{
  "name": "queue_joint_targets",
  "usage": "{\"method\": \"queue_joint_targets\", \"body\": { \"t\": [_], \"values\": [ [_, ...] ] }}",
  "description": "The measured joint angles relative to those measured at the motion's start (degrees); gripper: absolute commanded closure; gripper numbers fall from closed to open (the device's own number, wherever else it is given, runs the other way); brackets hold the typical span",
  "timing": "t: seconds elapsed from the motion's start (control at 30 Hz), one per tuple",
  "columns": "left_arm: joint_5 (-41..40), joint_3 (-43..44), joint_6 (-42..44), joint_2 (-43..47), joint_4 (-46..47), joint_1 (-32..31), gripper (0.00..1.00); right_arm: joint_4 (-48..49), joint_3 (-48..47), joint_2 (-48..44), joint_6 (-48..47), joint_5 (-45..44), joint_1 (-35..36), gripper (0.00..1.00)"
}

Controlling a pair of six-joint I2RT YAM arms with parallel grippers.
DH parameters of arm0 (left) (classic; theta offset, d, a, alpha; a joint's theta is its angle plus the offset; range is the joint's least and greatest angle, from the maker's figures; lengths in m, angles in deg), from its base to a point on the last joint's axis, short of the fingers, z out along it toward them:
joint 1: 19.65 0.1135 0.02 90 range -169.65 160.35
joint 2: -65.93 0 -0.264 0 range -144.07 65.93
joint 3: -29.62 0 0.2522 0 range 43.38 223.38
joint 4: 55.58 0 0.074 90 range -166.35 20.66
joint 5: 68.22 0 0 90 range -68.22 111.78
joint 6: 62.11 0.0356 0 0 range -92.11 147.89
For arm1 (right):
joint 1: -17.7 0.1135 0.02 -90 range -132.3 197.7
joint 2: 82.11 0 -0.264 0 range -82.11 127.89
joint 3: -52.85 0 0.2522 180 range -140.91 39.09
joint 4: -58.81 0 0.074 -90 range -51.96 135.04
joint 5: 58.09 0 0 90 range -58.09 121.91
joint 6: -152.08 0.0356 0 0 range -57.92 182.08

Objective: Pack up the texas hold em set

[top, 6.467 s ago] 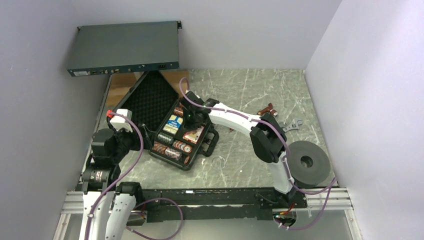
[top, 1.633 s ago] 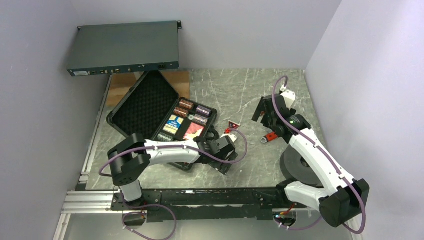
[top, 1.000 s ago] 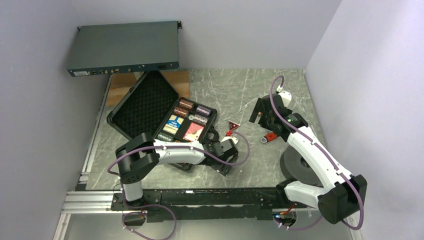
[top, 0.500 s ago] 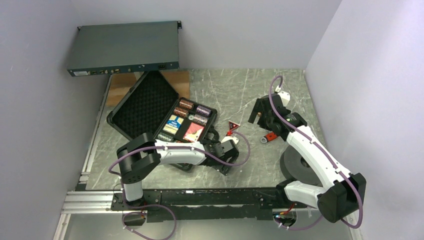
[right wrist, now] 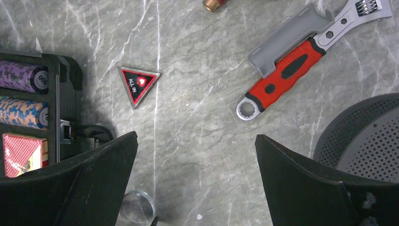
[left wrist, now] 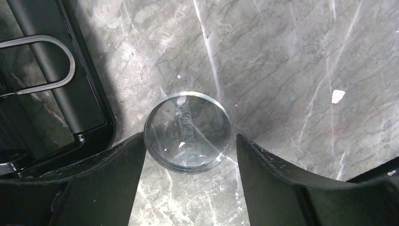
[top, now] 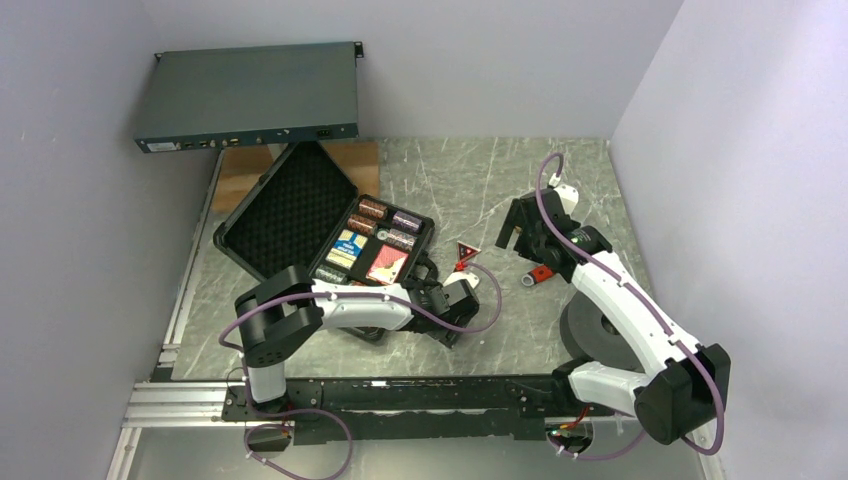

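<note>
My left gripper would leave the clear round disc (left wrist: 188, 132) on the tabletop if I lifted it now, because the gripper is open and one finger is short of the disc's rim.
The black case (top: 292, 205) lies open, its foam lid leaning back, with chip rolls (top: 392, 222) and card boxes (top: 347, 248) in the tray. My left gripper (left wrist: 189, 141) is low on the table beside the case's front wall (left wrist: 80, 94). It is open, with its fingers (left wrist: 99, 183) on either side of a clear round disc (left wrist: 188, 132). The left one is at the disc's rim and the right one a sliver away. My right gripper (right wrist: 195, 141) hovers wide open and empty over bare table, to the right of a red triangular "ALL IN" marker (right wrist: 138, 84).
A red-handled wrench (right wrist: 287, 70) lies right of the marker, and a black perforated round object (right wrist: 367, 136) sits at the table's right. A dark rack unit (top: 250, 95) stands at the back left above a cardboard piece (top: 240, 170). A brass fitting (right wrist: 214, 4) lies further back.
My left jaws have narrowed around the clear disc. The right gripper has moved up and far to the right, opening wide.
</note>
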Motion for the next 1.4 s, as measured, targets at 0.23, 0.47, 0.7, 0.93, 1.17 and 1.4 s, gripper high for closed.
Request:
{"method": "queue_joint_targets", "body": {
  "t": [0.23,0.47,0.7,0.93,1.17,1.4],
  "values": [
    [-0.1,0.0,0.0,-0.3,1.0,-0.1,0.46,0.5,0.8,0.3,0.0,0.0,0.0,0.0],
    [-0.5,0.0,0.0,-0.3,1.7,-0.1,0.52,0.9,1.6,0.4,0.0,0.0,0.0,0.0],
    [-0.9,0.0,0.0,-0.3,1.6,-0.5,0.56,0.9,1.7,0.4,0.0,0.0,0.0,0.0],
    [-2.0,0.0,0.0,1.1,0.1,-1.5,0.56,0.9,1.7,0.4,0.0,0.0,0.0,0.0],
    [-2.5,0.0,0.0,6.1,-0.8,-1.7,0.56,1.0,2.1,0.4,0.0,0.0,0.0,0.0],
    [-4.5,1.2,-0.2,8.7,-5.8,-1.6,0.56,1.0,2.4,0.4,0.2,0.0,0.0,0.0]
  ]
}}
